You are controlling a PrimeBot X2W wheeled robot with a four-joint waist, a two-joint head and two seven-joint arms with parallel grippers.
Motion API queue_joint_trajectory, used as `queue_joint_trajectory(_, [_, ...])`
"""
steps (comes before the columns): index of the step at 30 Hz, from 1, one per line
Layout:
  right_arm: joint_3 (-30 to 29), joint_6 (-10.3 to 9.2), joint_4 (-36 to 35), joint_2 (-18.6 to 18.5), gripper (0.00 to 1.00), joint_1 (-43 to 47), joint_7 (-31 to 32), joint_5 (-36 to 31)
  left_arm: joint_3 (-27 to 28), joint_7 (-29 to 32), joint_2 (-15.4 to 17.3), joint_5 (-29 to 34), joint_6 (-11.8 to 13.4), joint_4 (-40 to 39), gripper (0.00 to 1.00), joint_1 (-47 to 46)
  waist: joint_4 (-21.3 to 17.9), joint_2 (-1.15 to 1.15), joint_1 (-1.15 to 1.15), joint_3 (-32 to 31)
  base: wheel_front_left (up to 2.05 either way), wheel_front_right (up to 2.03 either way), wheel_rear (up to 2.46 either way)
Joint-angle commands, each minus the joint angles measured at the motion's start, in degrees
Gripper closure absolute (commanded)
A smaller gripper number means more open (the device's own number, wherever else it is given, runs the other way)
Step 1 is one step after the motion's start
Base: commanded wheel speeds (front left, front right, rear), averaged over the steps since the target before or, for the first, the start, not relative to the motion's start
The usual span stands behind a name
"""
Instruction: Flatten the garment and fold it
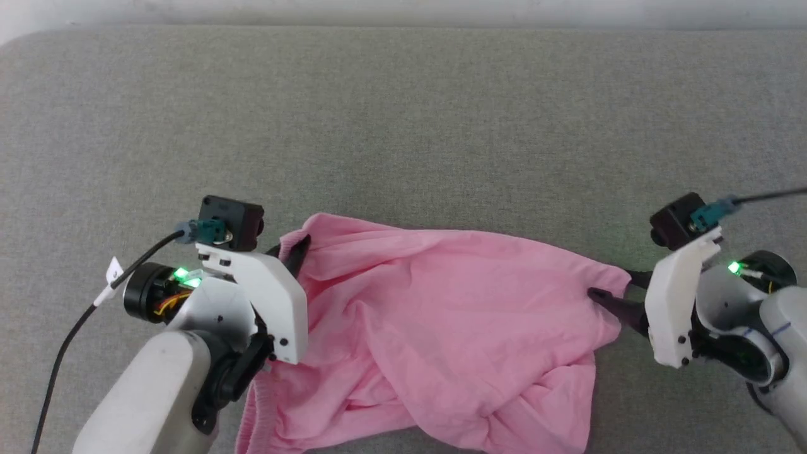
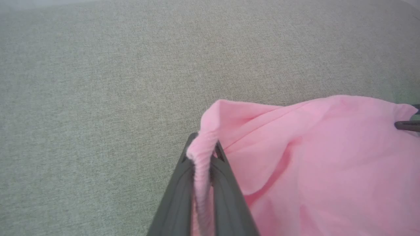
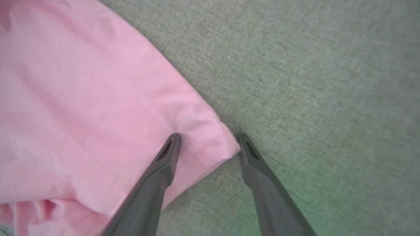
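Observation:
The rumpled fabric (image 1: 363, 333) needs to be stretched flat for folding, so my right gripper next needs to grab the pink garment by its hem corner (image 1: 616, 279).
The pink garment (image 1: 441, 328) lies rumpled across the near part of the grey surface, folds bunched toward the bottom right. My left gripper (image 1: 296, 252) is shut on its gathered waistband at the upper left corner; the left wrist view shows the ribbed band (image 2: 201, 164) pinched between the dark fingers (image 2: 226, 186). My right gripper (image 1: 615, 290) stands open at the garment's right corner (image 3: 210, 137), one finger (image 3: 164, 157) lying on the cloth, the other finger (image 3: 249, 154) just off its edge on the grey surface. No white label shows on the garment.
The grey woven surface (image 1: 403, 126) stretches far beyond the garment to the back and both sides. A black cable (image 1: 69, 328) with a white tag trails from my left wrist. A pale strip runs along the far edge.

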Motion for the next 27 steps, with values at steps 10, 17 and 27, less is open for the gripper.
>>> queue_joint_trajectory(10, [3.1,-0.05,-2.3,-3.3,1.00,-5.0,-2.9,0.9,1.3,-1.8,1.0,0.0,-0.9,-0.7,1.00,-2.5,-1.0,-0.01,0.00,-2.8,0.00,0.00,0.00])
queue_joint_trajectory(17, [-5.5,-0.05,-6.5,-8.5,1.00,-14.5,-12.9,-2.0,3.2,-2.2,-0.5,-0.5,-4.0,0.8,1.00,-18.1,-1.2,-0.01,0.00,-2.8,0.00,0.00,0.00])
queue_joint_trajectory(27, [-10.7,-0.05,-0.6,-8.6,1.00,-37.9,-23.6,-4.0,4.1,-10.8,-6.7,4.8,-5.8,19.5,1.00,-48.6,-4.3,-0.01,0.00,2.7,0.00,0.00,0.00])
